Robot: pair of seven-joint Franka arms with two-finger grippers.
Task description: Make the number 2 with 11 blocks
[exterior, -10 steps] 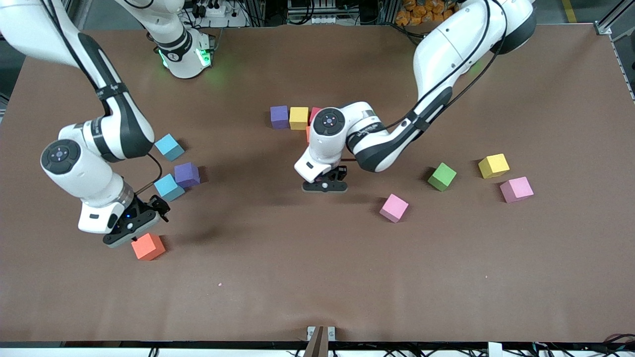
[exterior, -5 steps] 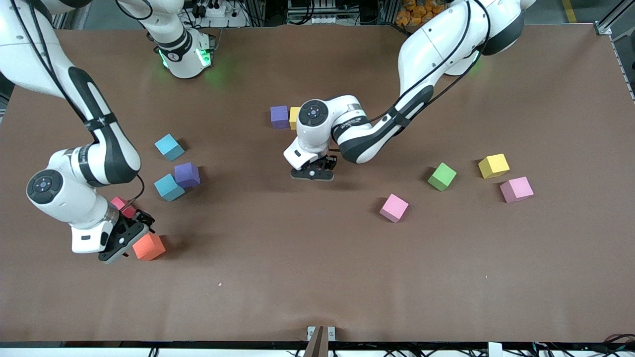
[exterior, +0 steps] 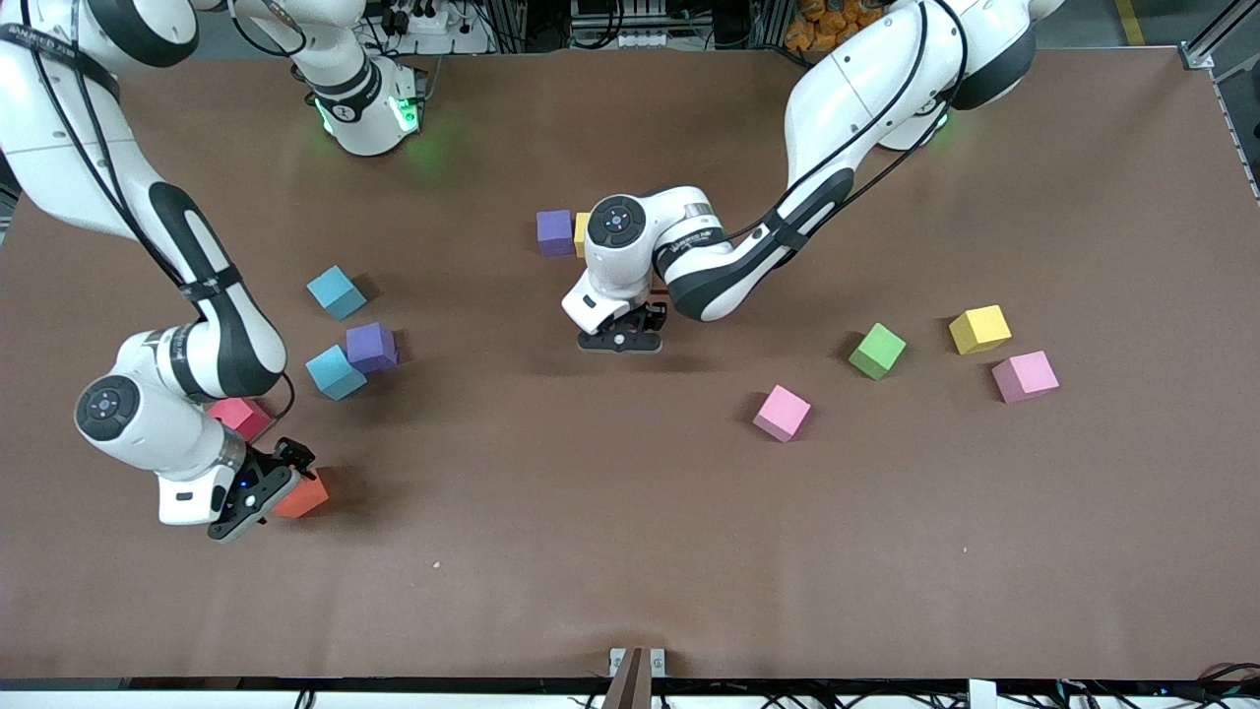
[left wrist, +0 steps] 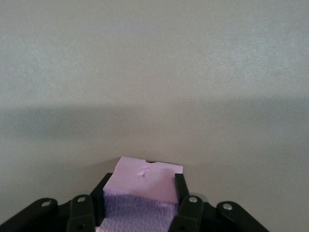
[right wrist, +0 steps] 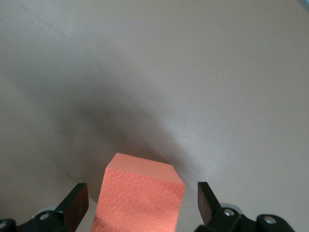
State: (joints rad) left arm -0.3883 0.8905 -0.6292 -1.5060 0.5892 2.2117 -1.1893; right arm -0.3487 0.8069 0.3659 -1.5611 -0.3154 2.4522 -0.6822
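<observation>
My right gripper will next grab the orange block (right wrist: 140,200) by two opposite sides to build up the number 2.
My left gripper (exterior: 620,342) hangs low over the table beside a row of blocks, shut on a pale pink block (left wrist: 145,178); the front view hides that block under the hand. Of the row, the start of the number 2, a purple block (exterior: 554,232) and part of a yellow one (exterior: 581,230) show. The left arm covers the rest. My right gripper (exterior: 258,495) is open at the right arm's end, and an orange block (right wrist: 140,200) sits between its fingers without touching them.
Two light blue blocks (exterior: 336,291) (exterior: 335,371), a purple block (exterior: 371,347) and a red block (exterior: 239,417) lie near the right arm. Toward the left arm's end lie pink (exterior: 782,413), green (exterior: 877,351), yellow (exterior: 979,329) and pink (exterior: 1025,375) blocks.
My left gripper carried its pink block toward the row. The right arm swung round, uncovering the red block, and its open gripper came down round the orange block.
</observation>
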